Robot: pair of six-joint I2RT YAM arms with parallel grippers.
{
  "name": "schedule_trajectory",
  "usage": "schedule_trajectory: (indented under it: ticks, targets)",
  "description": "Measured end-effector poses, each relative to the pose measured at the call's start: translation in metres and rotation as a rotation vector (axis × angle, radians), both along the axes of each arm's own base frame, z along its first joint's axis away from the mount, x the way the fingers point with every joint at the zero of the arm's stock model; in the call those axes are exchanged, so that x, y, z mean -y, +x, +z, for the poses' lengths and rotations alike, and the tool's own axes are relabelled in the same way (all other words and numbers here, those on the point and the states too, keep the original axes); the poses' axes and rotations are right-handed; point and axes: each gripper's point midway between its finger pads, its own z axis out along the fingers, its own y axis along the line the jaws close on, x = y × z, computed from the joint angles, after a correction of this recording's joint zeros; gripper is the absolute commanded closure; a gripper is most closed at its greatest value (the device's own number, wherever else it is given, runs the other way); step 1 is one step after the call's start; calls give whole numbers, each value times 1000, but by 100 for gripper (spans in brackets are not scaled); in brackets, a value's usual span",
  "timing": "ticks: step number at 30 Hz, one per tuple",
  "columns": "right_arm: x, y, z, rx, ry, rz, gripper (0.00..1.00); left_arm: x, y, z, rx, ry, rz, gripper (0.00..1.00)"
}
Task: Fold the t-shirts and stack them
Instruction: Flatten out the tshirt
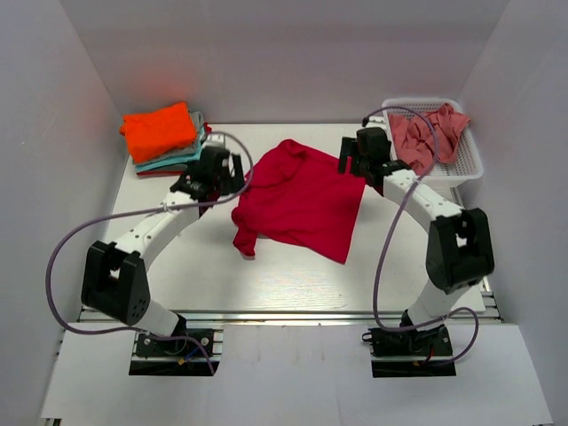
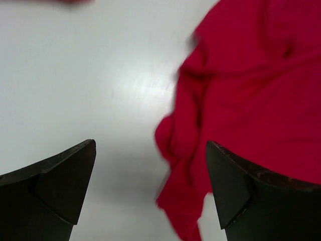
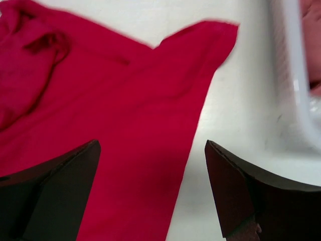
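The left gripper grips the crimson red t-shirt (image 1: 302,200) by the tip of its bunched sleeve next, to lift and spread the t-shirt for folding.
A crimson red t-shirt (image 1: 302,200) lies spread and partly rumpled in the middle of the table. My left gripper (image 1: 232,170) hangs open and empty just over the shirt's left edge; the left wrist view shows the bunched sleeve (image 2: 188,165) between my open fingers. My right gripper (image 1: 348,161) is open and empty over the shirt's far right corner; the right wrist view shows the shirt's straight edge (image 3: 150,150) between the fingers. A folded stack with an orange shirt (image 1: 160,130) on top of teal and grey ones sits at the far left. Salmon-pink shirts (image 1: 428,133) lie crumpled in the basket.
A white mesh basket (image 1: 466,164) stands at the far right; its wall shows in the right wrist view (image 3: 296,90). White walls enclose the table on the left, back and right. Purple cables loop beside both arms.
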Motion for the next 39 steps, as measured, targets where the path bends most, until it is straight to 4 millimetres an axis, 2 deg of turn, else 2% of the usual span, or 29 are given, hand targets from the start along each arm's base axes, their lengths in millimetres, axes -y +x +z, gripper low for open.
schedule_trajectory:
  ticks: [3,6,8,11,16,22,27,30,34,36,37,39]
  targets:
    - [-4,-29,-6,-41,74,19,10,-14,-44,-57,-147,0,63,0]
    - [-6,-59,-20,-96,138,30,10,-16,-90,-113,-317,3,43,0]
    - [-6,-78,-32,-143,159,32,10,-13,-117,-138,-410,-3,1,0]
    - [-3,-103,-50,-209,171,36,10,2,-141,-155,-478,-37,-77,2]
    - [5,-151,-87,-338,174,37,12,42,-148,-152,-459,-145,-223,9]
    - [1,-193,-115,-452,231,76,18,66,-156,-145,-438,-207,-314,9]
    - [-11,-202,-115,-472,286,126,21,78,-160,-131,-384,-248,-367,12]
    - [-18,-204,-114,-474,305,150,22,83,-160,-133,-381,-253,-374,16]
    - [-23,-208,-118,-484,306,164,27,83,-165,-150,-433,-234,-349,27]
    - [-24,-213,-124,-500,303,165,30,84,-163,-151,-430,-235,-339,37]
    - [-24,-217,-128,-515,299,166,30,84,-163,-152,-429,-233,-331,45]
    - [-28,-216,-129,-512,305,174,37,83,-161,-155,-431,-228,-304,55]
